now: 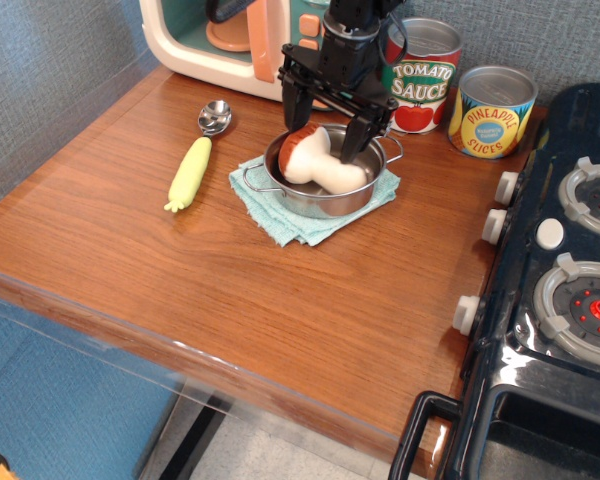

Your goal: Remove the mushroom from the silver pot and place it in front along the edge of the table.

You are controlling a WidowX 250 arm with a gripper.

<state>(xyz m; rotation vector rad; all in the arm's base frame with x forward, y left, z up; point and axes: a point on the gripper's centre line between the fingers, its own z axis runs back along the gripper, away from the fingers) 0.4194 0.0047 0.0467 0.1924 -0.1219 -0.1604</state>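
The mushroom is in the silver pot point(325, 198). My gripper should next grab the mushroom by its reddish-brown cap point(297, 149) to take it out.
The mushroom point(318, 163) lies in the silver pot point(325, 198), its reddish-brown cap at the left rim and its cream stem pointing right. The pot stands on a folded teal cloth point(270, 208) at the back middle of the table point(230, 290). My black gripper point(323, 132) hangs over the pot, open, with one finger at the cap and the other at the stem's right side. The fingertips are down at the mushroom's level; I cannot tell whether they touch it.
A metal spoon point(215, 117) with a yellow-green handle lies left of the pot. A toy microwave point(230, 40) stands at the back. Two tin cans point(458, 90) stand back right. A black toy stove point(550, 290) fills the right side.
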